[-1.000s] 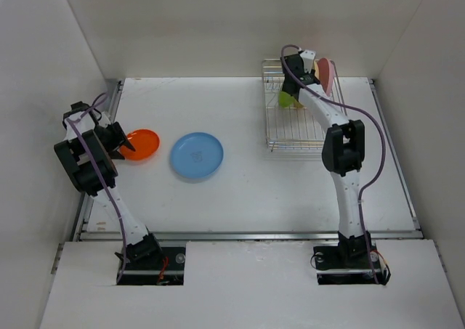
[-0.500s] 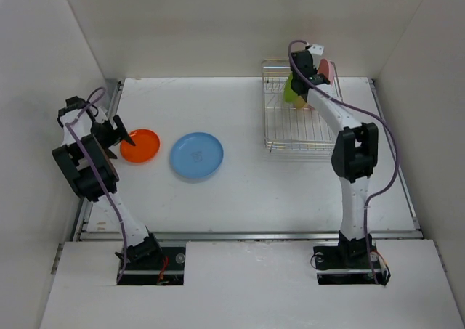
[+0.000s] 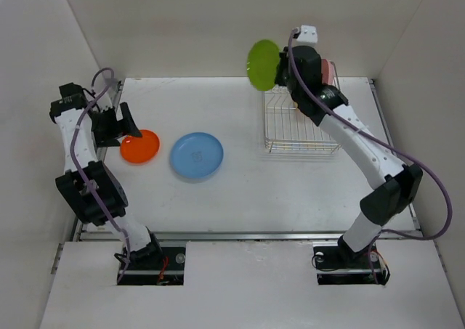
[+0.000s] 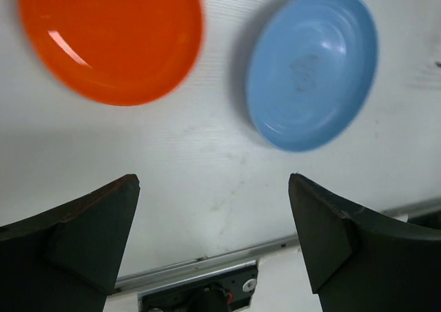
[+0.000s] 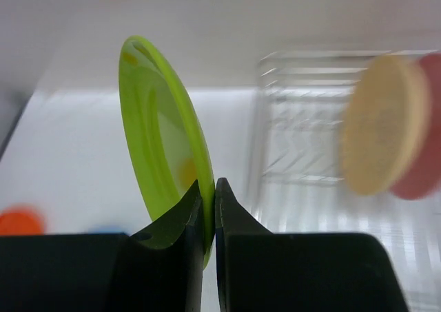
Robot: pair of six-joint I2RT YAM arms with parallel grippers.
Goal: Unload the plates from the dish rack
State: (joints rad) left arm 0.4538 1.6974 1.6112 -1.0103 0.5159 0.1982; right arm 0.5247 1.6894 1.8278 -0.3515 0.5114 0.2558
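Observation:
The lime green plate has a free bottom that can settle onto the orange plate (image 3: 140, 146). My left gripper will next grab the plate by its exposed rim (image 3: 251, 63).
My right gripper (image 5: 209, 188) is shut on the rim of the lime green plate (image 5: 162, 140), which it holds on edge. From above, that green plate (image 3: 263, 65) hangs in the air by the far left corner of the wire dish rack (image 3: 301, 126). A pale yellow plate (image 5: 382, 122) and a pink plate (image 5: 424, 153) stand upright in the rack (image 5: 303, 119). The orange plate (image 3: 140, 146) and the blue plate (image 3: 197, 155) lie flat on the table at the left. My left gripper (image 4: 212, 188) hovers open above the table, near the orange plate (image 4: 110, 36) and the blue plate (image 4: 311, 67), with nothing between its fingers.
White walls close in the table at the back and on both sides. A metal rail (image 3: 247, 234) runs along the near edge, and another (image 3: 116, 100) along the left side beside my left arm.
My right gripper shut on the green plate and lifted it up and left out of the rack. My left gripper opened wider and drew back from the orange plate.

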